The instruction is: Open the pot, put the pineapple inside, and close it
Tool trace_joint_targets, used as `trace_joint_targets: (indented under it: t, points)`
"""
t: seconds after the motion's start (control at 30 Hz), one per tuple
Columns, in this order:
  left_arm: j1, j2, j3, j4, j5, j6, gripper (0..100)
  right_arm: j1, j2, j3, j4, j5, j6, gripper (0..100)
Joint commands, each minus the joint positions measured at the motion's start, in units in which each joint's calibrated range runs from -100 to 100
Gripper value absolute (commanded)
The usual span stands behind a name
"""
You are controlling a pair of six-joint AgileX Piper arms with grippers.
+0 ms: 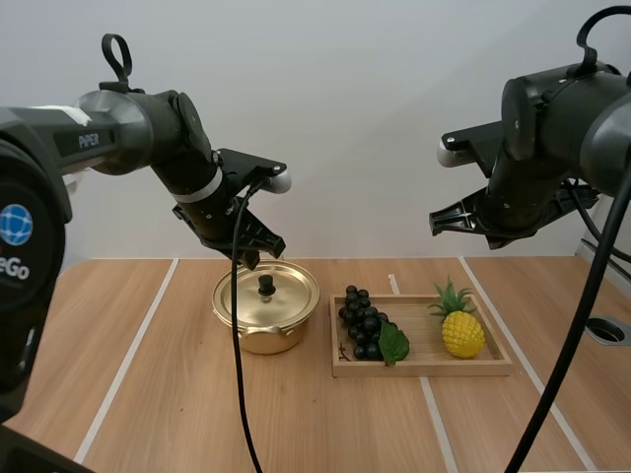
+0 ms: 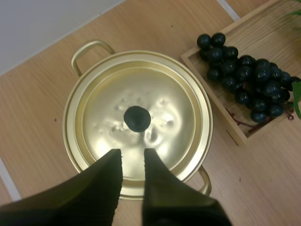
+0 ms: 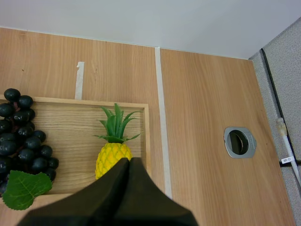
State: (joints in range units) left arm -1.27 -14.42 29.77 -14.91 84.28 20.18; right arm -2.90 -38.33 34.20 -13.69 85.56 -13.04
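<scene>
My left gripper needs to take hold of the narrow black knob (image 1: 266, 285) of the lid next, because the lid is far wider than my fingers open.
A gold pot (image 1: 266, 307) stands on the table with its lid (image 2: 138, 117) on, a black knob (image 2: 137, 117) at the lid's centre. My left gripper (image 2: 132, 153) hangs above the pot, open by a narrow gap, tips just short of the knob; in the high view the left gripper (image 1: 251, 258) is above the pot's back rim. A yellow pineapple (image 1: 461, 331) with green leaves lies at the right end of a wooden tray (image 1: 422, 365). My right gripper (image 3: 129, 161) is shut, its fingers one dark wedge high over the pineapple (image 3: 111, 157). It holds nothing.
A bunch of dark grapes (image 1: 365, 323) with a green leaf fills the tray's left end, close to the pot. A round metal grommet (image 3: 240, 142) is set into the table at the right. White tape lines cross the wooden tabletop.
</scene>
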Motion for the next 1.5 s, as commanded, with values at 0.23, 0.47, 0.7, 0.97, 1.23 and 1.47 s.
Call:
trace_joint_targets:
  t: [0.23, 0.47, 0.7, 0.97, 1.23, 1.47]
  points:
    - [0.08, 5.3, 0.1, -1.9, -4.0, 2.7, 77, 0.1, -0.3, -0.5, -0.3, 0.9, -0.4, 0]
    - [0.00, 8.9, 0.1, -8.1, -5.3, 8.1, 79, 0.1, -0.3, -0.5, -0.3, 0.9, -0.5, 0]
    - [-0.06, 11.3, 0.1, -9.8, -7.2, 9.4, 79, 0.1, -0.3, -0.5, -0.1, 0.9, -0.8, 0]
    - [-0.06, 14.1, 0.1, -9.8, -9.0, 9.7, 79, 0.1, -0.3, -0.5, 0.0, 0.9, -0.8, 0]
    - [-0.14, 14.6, 0.1, -9.7, -13.5, 10.9, 79, 0.1, -0.3, -0.5, 0.0, 0.9, -0.8, 0]
    - [-0.14, 17.0, 0.1, -9.7, -13.1, 10.9, 79, 0.1, -0.3, -0.5, 0.0, 0.9, -0.8, 0]
